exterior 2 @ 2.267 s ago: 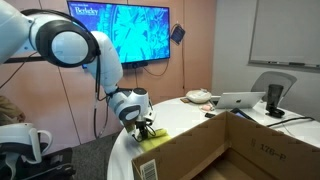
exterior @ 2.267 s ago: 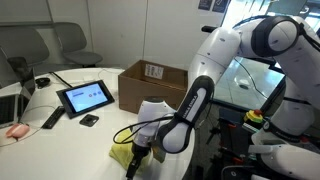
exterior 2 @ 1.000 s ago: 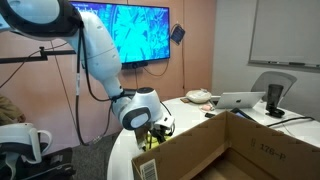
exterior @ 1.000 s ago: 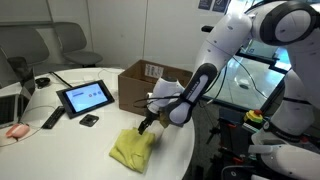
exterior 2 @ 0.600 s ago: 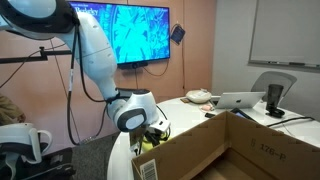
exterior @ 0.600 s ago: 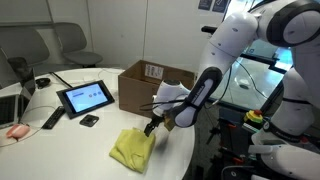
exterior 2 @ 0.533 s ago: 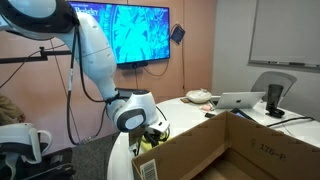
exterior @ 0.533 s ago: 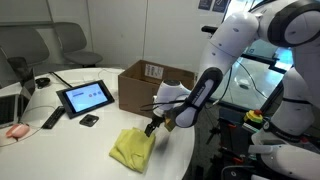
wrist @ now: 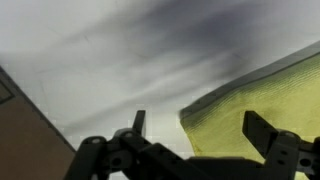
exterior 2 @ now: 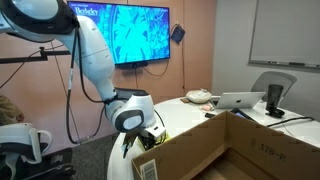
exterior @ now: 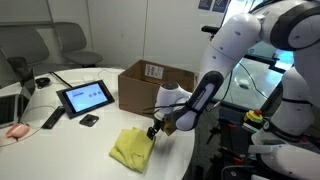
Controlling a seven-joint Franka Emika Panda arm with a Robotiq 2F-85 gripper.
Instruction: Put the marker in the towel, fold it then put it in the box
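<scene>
The corner of the pale yellow towel [exterior: 133,148] nearest the box is the part my gripper should grab, leaving the rest of the towel free, so that corner can be folded over.
The pale yellow towel [exterior: 133,148] lies folded and a little bunched on the white table near its front edge. It also shows in the wrist view [wrist: 255,95], where one corner sits between my fingers. My gripper [exterior: 153,131] hangs just above the towel's corner nearest the box, open and empty; in the wrist view [wrist: 198,128] both fingers stand apart, only the right one over the cloth. In an exterior view my gripper [exterior 2: 148,137] is partly hidden behind the box wall. The brown cardboard box [exterior: 152,86] with a white label stands behind the towel, open-topped [exterior 2: 220,145]. The marker is not in view.
A tablet [exterior: 84,97] on a stand, a black remote-like bar [exterior: 52,119], a small dark object [exterior: 89,120] and a laptop [exterior: 12,105] sit on the table's far side. A cup [exterior 2: 274,98] lies beyond the box. A wall screen [exterior 2: 130,32] hangs behind.
My gripper rose off the towel, swung toward the box, then drifted back down to just above the towel's corner. The towel lies released, slightly shifted from where it was held.
</scene>
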